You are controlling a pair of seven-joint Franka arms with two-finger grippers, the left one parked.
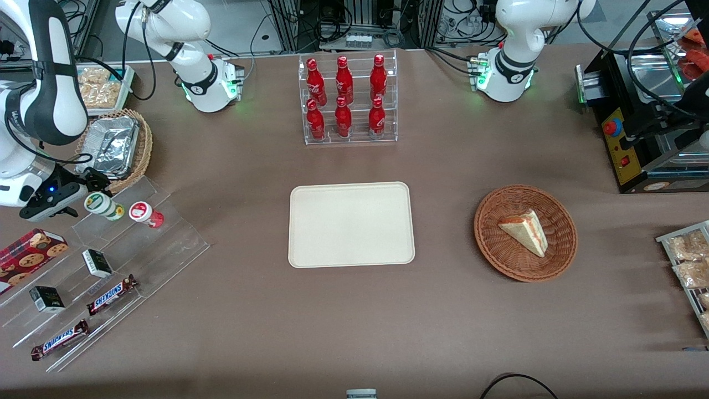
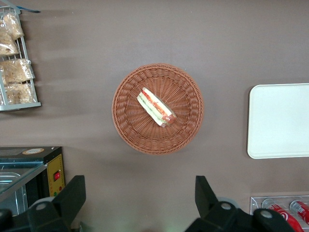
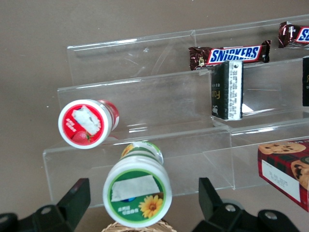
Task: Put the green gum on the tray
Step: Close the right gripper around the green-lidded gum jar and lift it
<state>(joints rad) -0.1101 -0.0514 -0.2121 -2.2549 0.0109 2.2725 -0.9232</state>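
Next, my gripper grabs the green gum by its white lid (image 1: 94,203), to set the gum on the cream tray (image 1: 351,224).
The green gum (image 1: 103,205) lies on its side on the top step of a clear acrylic stepped stand (image 1: 166,244), its white lid with the green sunflower label (image 3: 137,191) facing my gripper. My gripper (image 1: 84,194) is at the working arm's end of the table, level with the gum. It is open (image 3: 144,193), with one finger on each side of the lid and a gap between each finger and the lid. It holds nothing. The cream tray (image 1: 351,224) lies flat and bare at the table's middle, and its edge also shows in the left wrist view (image 2: 280,121).
A red-lidded bottle (image 1: 145,213) lies beside the gum on the next step down. Lower steps hold Snickers bars (image 1: 111,293) and small dark boxes (image 1: 97,262), and the top step also holds a cookie box (image 1: 30,252). A wicker basket with a foil container (image 1: 113,147) is close by. A bottle rack (image 1: 348,100) and a sandwich basket (image 1: 525,233) stand farther off.
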